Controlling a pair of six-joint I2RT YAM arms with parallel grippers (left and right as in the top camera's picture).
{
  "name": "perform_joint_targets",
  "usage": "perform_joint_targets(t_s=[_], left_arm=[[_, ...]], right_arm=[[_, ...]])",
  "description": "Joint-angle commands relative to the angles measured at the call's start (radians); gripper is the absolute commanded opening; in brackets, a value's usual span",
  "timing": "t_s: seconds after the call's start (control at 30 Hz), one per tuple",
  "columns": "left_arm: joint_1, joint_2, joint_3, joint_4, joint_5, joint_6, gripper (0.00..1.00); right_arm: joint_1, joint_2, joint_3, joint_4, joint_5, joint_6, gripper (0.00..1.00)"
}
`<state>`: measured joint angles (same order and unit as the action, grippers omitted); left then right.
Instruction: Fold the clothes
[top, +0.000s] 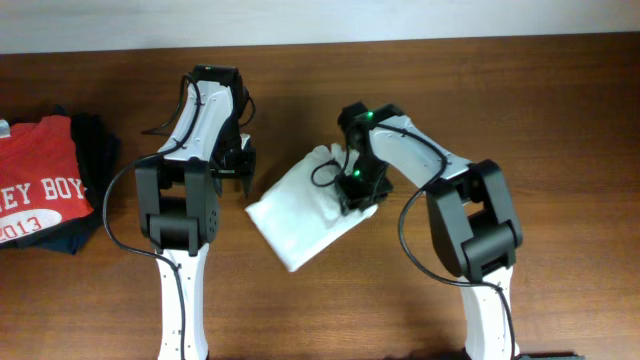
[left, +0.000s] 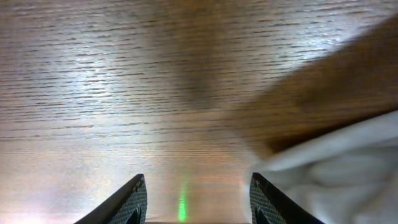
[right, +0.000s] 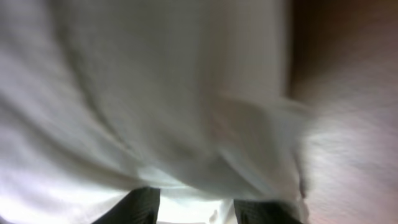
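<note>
My left gripper grips the folded white T-shirt by its edge nearest the red T-shirt next, to lay it there folded.
The clothes, a white T-shirt (top: 300, 215), lie folded into a slanted rectangle mid-table. My left gripper (top: 240, 172) hovers just off the shirt's left edge. In the left wrist view this gripper (left: 198, 202) is open over bare wood, with the white cloth (left: 348, 174) beside its right finger. My right gripper (top: 360, 195) is down on the shirt's right side. The right wrist view is blurred: this gripper (right: 196, 208) has its fingers apart, and white cloth (right: 155, 93) fills the gap and the space ahead. Bare wood (right: 354, 124) shows to its right.
A red T-shirt with white lettering (top: 35, 185) lies on dark navy folded garments (top: 95, 150) at the table's left edge. The table's far edge (top: 320, 42) runs along the top, and both arm bases stand at the near side.
</note>
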<state>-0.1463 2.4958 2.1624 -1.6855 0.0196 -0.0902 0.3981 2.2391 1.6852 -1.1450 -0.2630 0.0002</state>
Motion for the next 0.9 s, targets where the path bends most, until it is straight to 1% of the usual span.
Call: perform_joint_targets(t_s=[0.0, 0.07, 0.13, 0.2, 0.23, 0.27, 0.3, 0.33, 0.37, 0.4, 0.5, 0.6, 0.63, 0.77, 0.8, 0.83, 0.87], left_arm=[[-0.001, 0.009, -0.01, 0.016, 0.031, 0.016, 0.52], [-0.001, 0.009, -0.009, 0.028, 0.079, 0.016, 0.5], [-0.001, 0.008, 0.016, 0.05, 0.134, 0.017, 0.46], [0.001, 0.008, 0.079, 0.074, 0.204, 0.061, 0.47], [0.001, 0.008, 0.13, 0.093, 0.276, 0.111, 0.5], [0.001, 0.008, 0.179, 0.119, 0.346, 0.15, 0.56], [0.001, 0.008, 0.215, 0.15, 0.402, 0.169, 0.71], [0.001, 0.008, 0.249, 0.202, 0.471, 0.19, 0.82], [-0.002, 0.008, 0.264, 0.296, 0.55, 0.213, 0.87], [-0.003, 0.008, 0.264, 0.347, 0.583, 0.212, 0.93], [-0.022, 0.043, 0.26, 0.428, 0.615, 0.212, 0.93], [-0.059, 0.122, 0.26, 0.517, 0.717, 0.212, 0.94], [-0.07, 0.142, 0.26, 0.534, 0.73, 0.212, 0.94], [-0.122, 0.229, 0.26, 0.571, 0.728, 0.207, 0.94], [-0.134, 0.25, 0.26, 0.571, 0.713, 0.184, 0.94], [-0.143, 0.266, 0.26, 0.562, 0.719, 0.166, 0.92], [-0.153, 0.276, 0.26, 0.544, 0.733, 0.163, 0.83]], right_arm=[[-0.094, 0.032, 0.015, 0.108, 0.276, -0.008, 0.48], [-0.111, 0.032, 0.071, 0.105, 0.278, -0.032, 0.48], [-0.113, 0.012, 0.17, 0.025, 0.308, -0.048, 0.46], [-0.114, -0.025, 0.245, -0.046, 0.373, -0.042, 0.45], [-0.117, -0.044, 0.29, -0.087, 0.393, -0.032, 0.45], [-0.122, -0.065, 0.333, -0.126, 0.391, -0.032, 0.46], [-0.124, -0.08, 0.366, -0.154, 0.391, -0.032, 0.46], [-0.126, -0.097, 0.413, -0.198, 0.391, -0.032, 0.47], [-0.125, -0.111, 0.462, -0.247, 0.391, -0.032, 0.47], [-0.125, -0.118, 0.492, -0.278, 0.391, -0.033, 0.47], [-0.125, -0.142, 0.561, -0.366, 0.391, -0.032, 0.47], [-0.125, -0.169, 0.576, -0.41, 0.391, -0.032, 0.47], [-0.125, -0.174, 0.576, -0.42, 0.391, -0.032, 0.47], [-0.133, -0.174, 0.576, -0.454, 0.392, -0.026, 0.47], [-0.138, -0.174, 0.576, -0.463, 0.391, -0.026, 0.47], [-0.144, -0.174, 0.576, -0.474, 0.391, -0.026, 0.47], [-0.152, -0.174, 0.576, -0.484, 0.392, -0.026, 0.47]])
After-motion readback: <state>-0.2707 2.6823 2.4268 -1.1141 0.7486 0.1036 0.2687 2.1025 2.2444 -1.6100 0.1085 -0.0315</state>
